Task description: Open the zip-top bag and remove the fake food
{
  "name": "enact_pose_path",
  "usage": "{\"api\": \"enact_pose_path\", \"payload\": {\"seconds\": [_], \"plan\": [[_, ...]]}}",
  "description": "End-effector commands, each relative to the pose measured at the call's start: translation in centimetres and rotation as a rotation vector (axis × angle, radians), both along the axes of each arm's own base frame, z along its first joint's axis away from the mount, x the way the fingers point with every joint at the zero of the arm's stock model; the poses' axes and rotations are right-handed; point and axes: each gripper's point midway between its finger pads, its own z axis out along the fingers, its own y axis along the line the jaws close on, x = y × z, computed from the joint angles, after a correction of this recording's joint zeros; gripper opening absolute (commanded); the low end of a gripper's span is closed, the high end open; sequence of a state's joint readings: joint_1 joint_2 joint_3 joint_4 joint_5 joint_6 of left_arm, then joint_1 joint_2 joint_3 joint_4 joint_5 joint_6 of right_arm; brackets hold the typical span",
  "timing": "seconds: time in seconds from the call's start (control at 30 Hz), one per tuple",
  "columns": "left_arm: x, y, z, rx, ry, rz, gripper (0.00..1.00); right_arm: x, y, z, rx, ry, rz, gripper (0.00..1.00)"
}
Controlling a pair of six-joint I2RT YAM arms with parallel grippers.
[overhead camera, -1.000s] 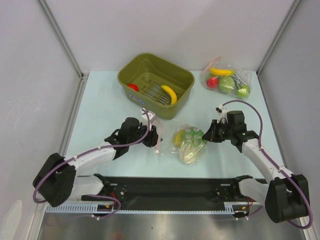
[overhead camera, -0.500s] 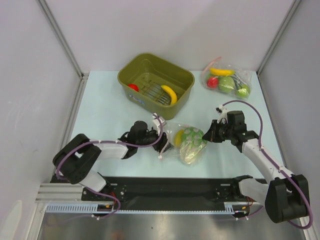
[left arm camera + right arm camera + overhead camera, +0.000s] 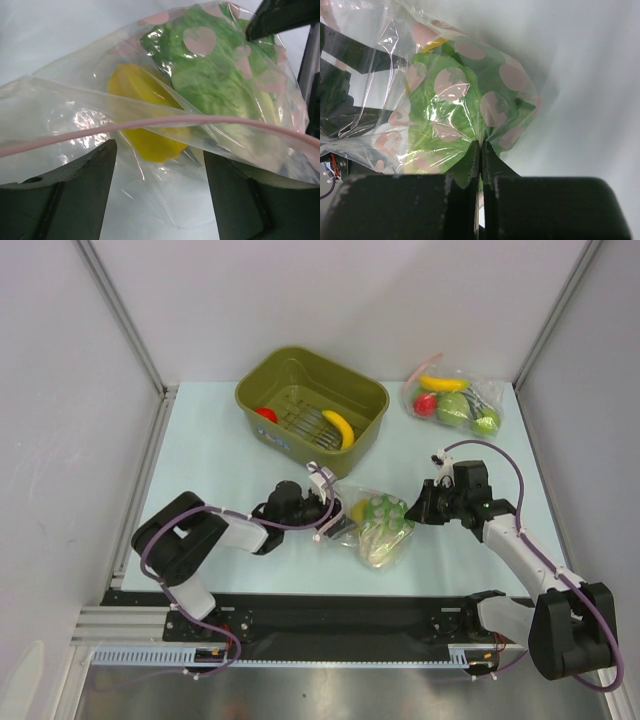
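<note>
The robot's left gripper needs to remove the food through the bag's opening, so next it needs to grab the yellow fake food (image 3: 358, 511) (image 3: 156, 139) from the food's end that faces that opening.
The zip-top bag (image 3: 378, 528) lies mid-table with its pink zip strip (image 3: 150, 122) at the left end. Inside it are a green cabbage (image 3: 215, 75) and a small yellow piece (image 3: 142, 112) of the fake food. My left gripper (image 3: 329, 510) is open at the bag's mouth. In the left wrist view the gripper (image 3: 157, 165) has loose clear film between its spread fingers, under the zip strip. My right gripper (image 3: 480, 146) is shut on the film at the bag's right end, seen in the top view (image 3: 416, 508) against the cabbage (image 3: 452, 100).
An olive bin (image 3: 310, 452) stands at the back centre, holding a red round fruit (image 3: 265, 414) and a yellow banana (image 3: 338, 427). A second clear bag (image 3: 455, 400) of fruits lies at the back right. Grey walls close in both sides.
My left arm has swung right to the bag's mouth and its jaws have stayed open. The right gripper has kept its pinch on the bag's right end.
</note>
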State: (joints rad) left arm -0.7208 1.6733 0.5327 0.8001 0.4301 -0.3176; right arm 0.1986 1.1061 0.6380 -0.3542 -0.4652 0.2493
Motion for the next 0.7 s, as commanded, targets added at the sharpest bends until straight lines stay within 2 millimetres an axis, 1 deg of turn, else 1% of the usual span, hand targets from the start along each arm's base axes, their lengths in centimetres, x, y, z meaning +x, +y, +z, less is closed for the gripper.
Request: {"api": "enact_pose_path", "payload": {"seconds": [0.0, 0.03, 0.13, 0.2, 0.33, 0.4, 0.43, 0.5, 0.53, 0.6, 0.67], "plan": [[2.0, -1.8, 2.4, -0.074, -0.073, 0.022, 0.75, 0.6, 0.3, 1.1, 0.01, -0.024, 0.023, 0.0], [2.4, -2.1, 2.5, -0.074, -0.078, 0.026, 0.75, 0.7, 0.3, 1.2, 0.011, -0.026, 0.023, 0.0], [3.1, -2.4, 1.8, -0.057, -0.072, 0.043, 0.75, 0.7, 0.4, 1.1, 0.013, -0.021, 0.028, 0.0], [3.5, -2.5, 1.7, -0.051, -0.073, 0.059, 0.75, 0.8, 0.5, 1.2, 0.015, -0.023, 0.029, 0.0], [4.5, -2.5, 0.1, 0.031, -0.055, 0.093, 0.72, 0.8, 0.5, 1.2, 0.015, -0.02, 0.032, 0.0], [4.7, -2.8, 0.1, 0.066, -0.087, 0.083, 0.72, 0.9, 0.5, 1.3, 0.015, -0.024, 0.033, 0.0], [4.1, -2.9, -0.7, 0.103, -0.079, 0.07, 0.72, 0.9, 0.5, 1.2, 0.014, -0.023, 0.032, 0.0], [3.9, -3.2, -0.9, 0.148, -0.102, 0.049, 0.72, 0.9, 0.5, 1.0, 0.014, -0.016, 0.033, 0.0], [3.4, -3.7, -1.0, 0.16, -0.108, 0.034, 0.72, 1.0, 0.5, 1.1, 0.014, -0.02, 0.034, 0.0], [3.4, -3.9, -1.4, 0.202, -0.125, 0.034, 0.72, 1.0, 0.6, 1.1, 0.016, -0.018, 0.036, 0.0], [2.9, -4.3, -1.9, 0.256, -0.118, 0.025, 0.73, 0.9, 0.6, 1.0, 0.016, -0.016, 0.038, 0.0]]}}
